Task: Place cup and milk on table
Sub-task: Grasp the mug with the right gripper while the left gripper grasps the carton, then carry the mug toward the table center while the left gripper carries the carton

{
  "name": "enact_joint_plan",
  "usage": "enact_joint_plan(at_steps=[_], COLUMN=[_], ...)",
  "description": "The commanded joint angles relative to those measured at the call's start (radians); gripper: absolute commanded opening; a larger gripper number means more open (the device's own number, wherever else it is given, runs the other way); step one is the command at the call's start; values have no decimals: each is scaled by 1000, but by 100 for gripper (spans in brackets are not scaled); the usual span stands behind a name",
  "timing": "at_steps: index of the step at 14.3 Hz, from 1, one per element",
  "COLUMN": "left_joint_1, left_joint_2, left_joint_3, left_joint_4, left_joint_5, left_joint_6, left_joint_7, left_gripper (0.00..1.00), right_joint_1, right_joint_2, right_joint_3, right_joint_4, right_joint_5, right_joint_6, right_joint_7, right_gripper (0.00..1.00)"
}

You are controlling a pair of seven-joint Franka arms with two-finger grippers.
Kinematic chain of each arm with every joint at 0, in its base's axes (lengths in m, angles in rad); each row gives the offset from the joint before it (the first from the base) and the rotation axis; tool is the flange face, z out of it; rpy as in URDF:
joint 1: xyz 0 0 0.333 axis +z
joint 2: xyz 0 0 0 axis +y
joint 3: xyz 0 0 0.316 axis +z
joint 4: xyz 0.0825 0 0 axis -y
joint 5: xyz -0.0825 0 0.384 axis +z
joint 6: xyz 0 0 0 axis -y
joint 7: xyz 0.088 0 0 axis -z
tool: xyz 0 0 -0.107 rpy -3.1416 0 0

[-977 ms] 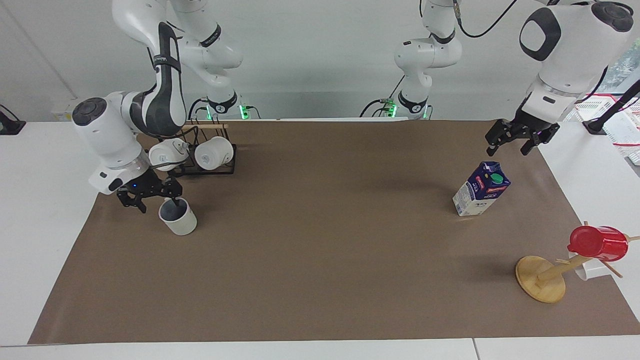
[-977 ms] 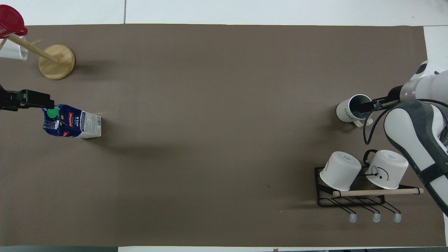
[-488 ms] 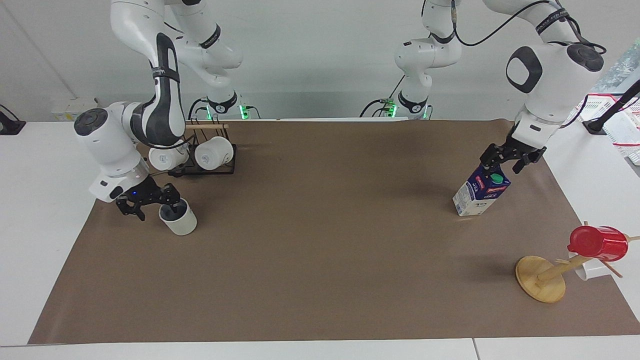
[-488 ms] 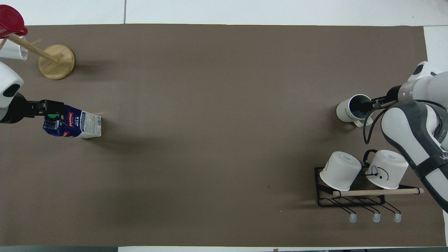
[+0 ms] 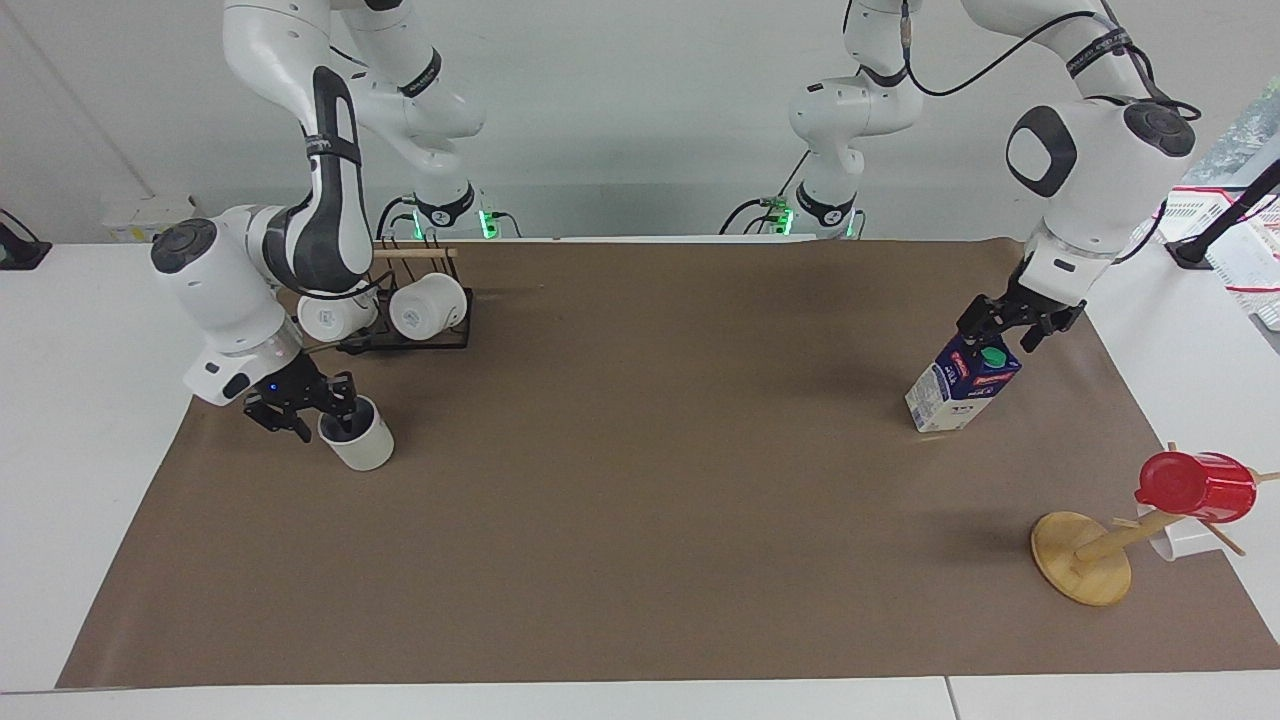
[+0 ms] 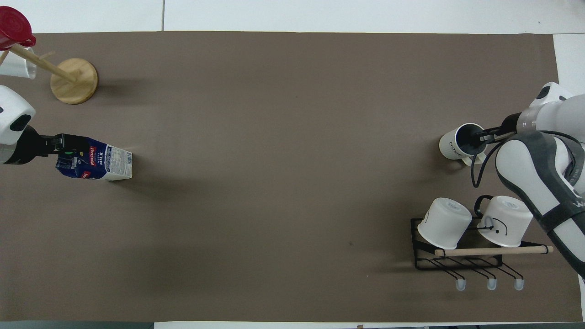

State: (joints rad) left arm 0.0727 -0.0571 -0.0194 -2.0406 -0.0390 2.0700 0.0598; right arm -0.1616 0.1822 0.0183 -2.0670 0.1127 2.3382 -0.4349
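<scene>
My left gripper's fingers reach over the milk carton's top, beside its blue sides, so my left gripper closes on the carton next.
The off-white cup (image 5: pixel 362 448) stands upright on the brown paper sheet of the table (image 5: pixel 640 480) at the right arm's end, and also shows in the overhead view (image 6: pixel 451 147). My right gripper (image 5: pixel 310 415) is closing at its rim, with one finger inside the cup and one outside. The milk (image 5: pixel 955 392) stands on the paper at the left arm's end, and also shows in the overhead view (image 6: pixel 103 162). My left gripper (image 5: pixel 1005 332) is open, low over the carton's gable top, with a finger on either side and partly hiding the green cap.
A black wire rack (image 5: pixel 440 335) with two white mugs stands nearer to the robots than the cup. A wooden mug tree (image 5: pixel 1085 565) holding a red cup (image 5: pixel 1195 487) stands farther from the robots than the milk.
My left gripper has come down from above the milk onto its top. My right gripper has lowered a little at the cup's rim. Cup and milk have not moved.
</scene>
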Motion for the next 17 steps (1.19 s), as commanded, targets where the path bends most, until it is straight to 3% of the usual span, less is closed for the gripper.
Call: enact_joint_plan(at_steps=[1,2,3,5,6,10,13,17], left_joint_1=[9,9,7,9,7,2,4,-7], left_joint_2=[-12,-9,-7,-9,-9,-27,-36,-26], left_joint_3=[-4,-4,-4,-4,-2,-2,-2,-10], left_joint_4=[-41,-41,-41,-41,-39,13,124,221], left_joint_5=[8,8,8,8,8,8,17,24], left_joint_6=[47,53,48,41,36,21,-126,-218], left_joint_7=[-6,-6,-6,-6,-3,3,3,-5], left_gripper=[100,100,88,36,0,0,0,0], right_joint_1=[-4,-4,-4,0,2,78,193,371], right_joint_2=[26,28,28,26,25,-9,-7,-17], right_joint_3=[5,6,8,9,15,25,25,25], right_joint_4=[11,16,24,51,86,244,283,248], right_joint_5=[22,22,24,24,24,18,7,-71], right_joint_6=[15,10,1,-34,-83,-255,-225,-174], right_joint_7=[5,4,5,-1,-1,10,48,348], right_gripper=[38,14,0,0,0,0,0,0])
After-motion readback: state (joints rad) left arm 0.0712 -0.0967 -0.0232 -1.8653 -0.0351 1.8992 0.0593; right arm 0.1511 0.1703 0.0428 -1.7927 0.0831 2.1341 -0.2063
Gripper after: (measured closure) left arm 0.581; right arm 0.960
